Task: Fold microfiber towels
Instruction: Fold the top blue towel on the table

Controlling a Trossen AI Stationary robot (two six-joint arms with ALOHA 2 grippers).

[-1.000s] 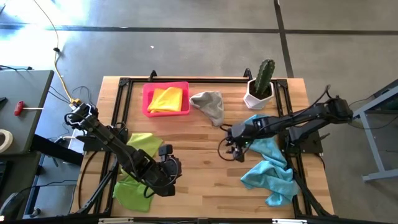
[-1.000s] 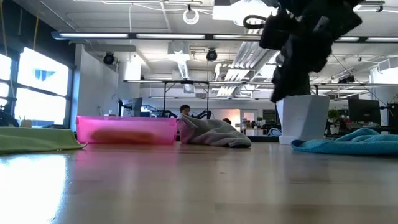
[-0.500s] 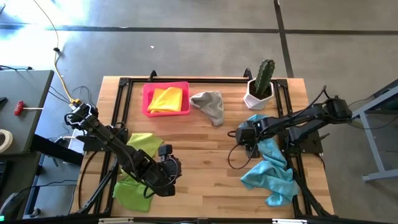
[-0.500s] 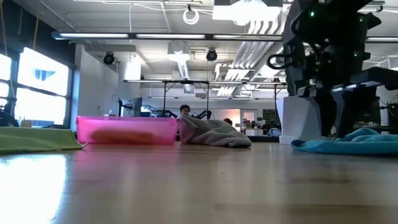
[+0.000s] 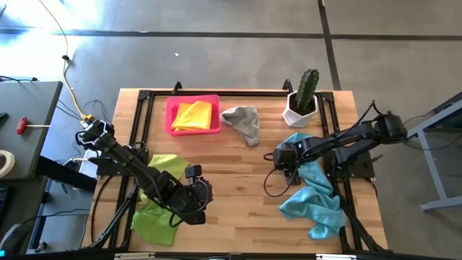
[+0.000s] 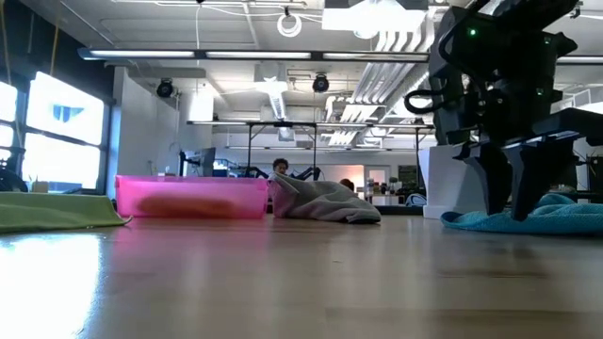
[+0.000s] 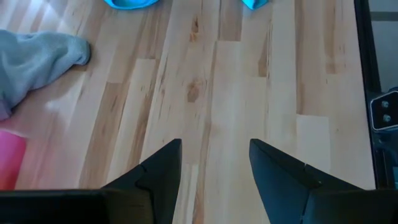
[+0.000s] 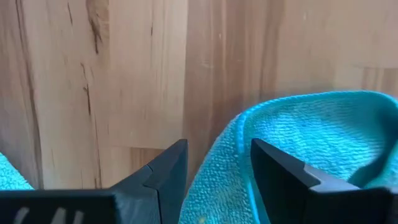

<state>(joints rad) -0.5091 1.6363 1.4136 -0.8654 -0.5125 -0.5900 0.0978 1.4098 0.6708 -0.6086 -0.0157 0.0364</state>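
Note:
I should grab the crumpled light blue towel by its rolled rim [image 8: 239,140] with my right gripper next. The towel's rim stands up.
My right gripper [image 8: 217,146] stands open and points down at the left rim of a crumpled light blue towel [image 5: 314,195] on the table's right side. One finger is over bare wood and the other over the cloth. A second light blue towel [image 5: 296,139] lies just in front of it. A yellow towel [image 5: 193,115] lies in the pink tray [image 5: 170,128], with a grey towel [image 5: 244,121] bunched beside the tray. A lime towel [image 5: 164,167] and a green towel [image 5: 151,225] lie at the near left. My left gripper [image 7: 214,146] hovers open over bare wood beside them. My right gripper comes from above with its open fingers astride the light blue towel's rolled rim [image 8: 239,140], which lies slack on the table. Its fingertips [image 6: 497,200] reach down to the level of the cloth. I cannot tell whether they touch it.
A cactus in a white pot [image 5: 302,101] stands at the far right, close behind the blue towels. Black frame rails [image 5: 141,130] run along the table's edges. Bare wood [image 5: 231,173] lies between the two grippers.
My right gripper has sunk and gone a little toward the table's right edge, onto the rim of the light blue towel. It has tipped from a slant to pointing nearly straight down.

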